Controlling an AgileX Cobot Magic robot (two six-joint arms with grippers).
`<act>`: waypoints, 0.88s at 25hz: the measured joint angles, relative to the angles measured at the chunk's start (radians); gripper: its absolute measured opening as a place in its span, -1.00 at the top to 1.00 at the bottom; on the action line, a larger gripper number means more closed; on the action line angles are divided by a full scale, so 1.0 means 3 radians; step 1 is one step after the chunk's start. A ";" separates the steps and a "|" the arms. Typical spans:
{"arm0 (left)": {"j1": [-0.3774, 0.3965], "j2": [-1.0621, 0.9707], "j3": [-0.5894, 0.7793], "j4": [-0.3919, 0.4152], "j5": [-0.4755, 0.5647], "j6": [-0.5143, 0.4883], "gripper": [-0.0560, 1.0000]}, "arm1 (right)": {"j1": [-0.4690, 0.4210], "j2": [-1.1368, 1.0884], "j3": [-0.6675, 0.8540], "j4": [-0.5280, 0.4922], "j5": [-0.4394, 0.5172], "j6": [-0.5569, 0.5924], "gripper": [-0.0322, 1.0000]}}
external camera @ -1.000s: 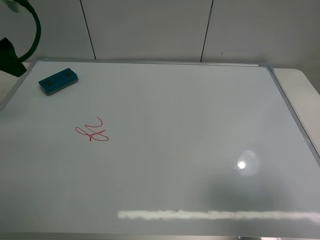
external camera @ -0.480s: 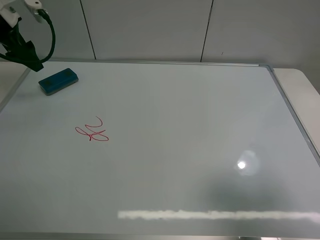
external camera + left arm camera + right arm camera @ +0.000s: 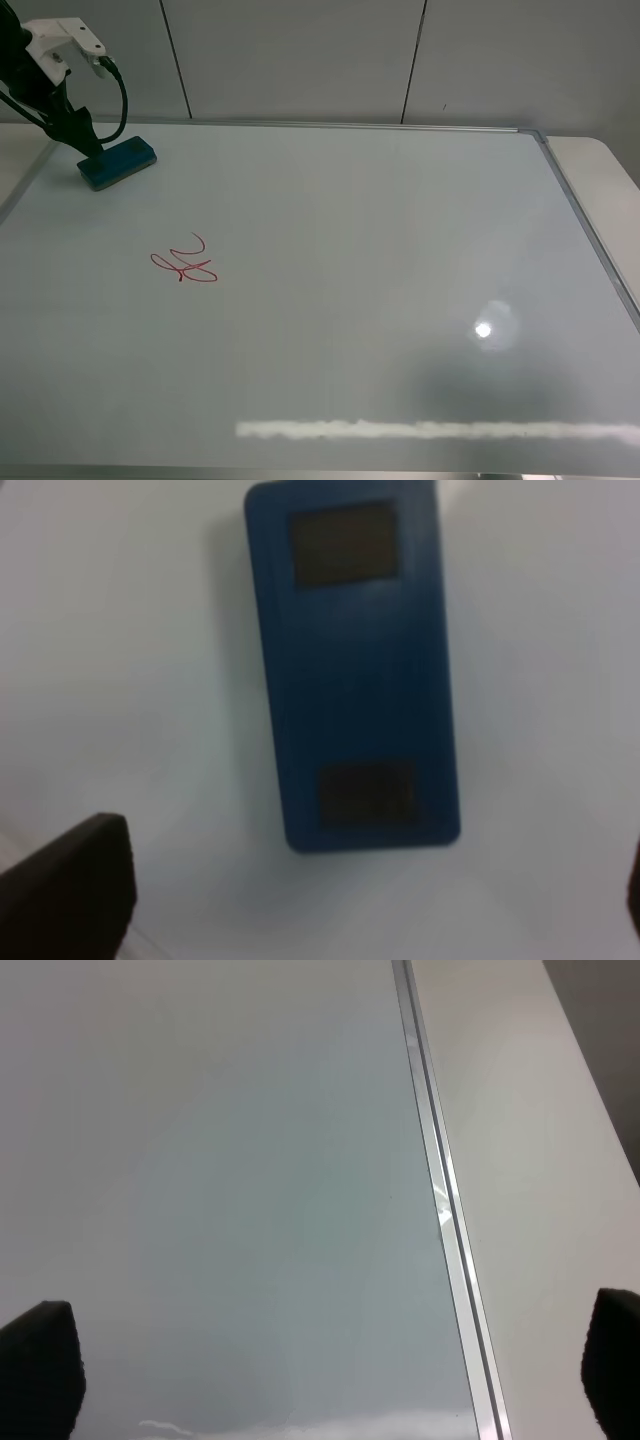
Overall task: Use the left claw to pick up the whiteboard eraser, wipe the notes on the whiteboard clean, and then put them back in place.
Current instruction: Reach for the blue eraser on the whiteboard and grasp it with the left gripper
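Observation:
Next, the left gripper grips the whiteboard eraser by its long side edges to wipe the red notes clean.
The teal-blue whiteboard eraser [image 3: 120, 162] lies flat near the far left corner of the whiteboard [image 3: 350, 250]. My left claw [image 3: 86, 142] hangs just above the eraser's left end, with its white housing and cable loop above it. In the left wrist view the eraser [image 3: 350, 670] lies flat below the camera; the left claw [image 3: 350, 910] is open, with one black finger [image 3: 65, 890] to the side and the other at the picture's edge, neither touching the eraser. The red marker scribble sits on the board nearer the front than the eraser. My right gripper [image 3: 325, 1370] is open and empty over the board's right edge.
The board's silver frame [image 3: 440, 1210] runs along its right side, with pale tabletop [image 3: 600, 170] beyond it. A grey panelled wall [image 3: 300, 60] stands behind the board. A lamp glare [image 3: 484, 329] shows at the front right of the board.
My left claw has come in from the far left edge of the view, moving right and down until it is right over the eraser. The eraser and the scribble have not moved.

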 joint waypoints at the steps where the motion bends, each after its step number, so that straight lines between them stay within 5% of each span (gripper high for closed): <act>1: 0.0000 0.0056 -0.0035 -0.0003 -0.0012 0.0006 -0.99 | 0.0000 0.0000 0.0000 0.0000 0.0000 0.0000 -0.99; 22: 0.0000 0.0557 -0.0171 -0.0032 -0.0265 0.0064 -0.99 | 0.0000 0.0000 0.0000 0.0000 0.0000 0.0000 -0.99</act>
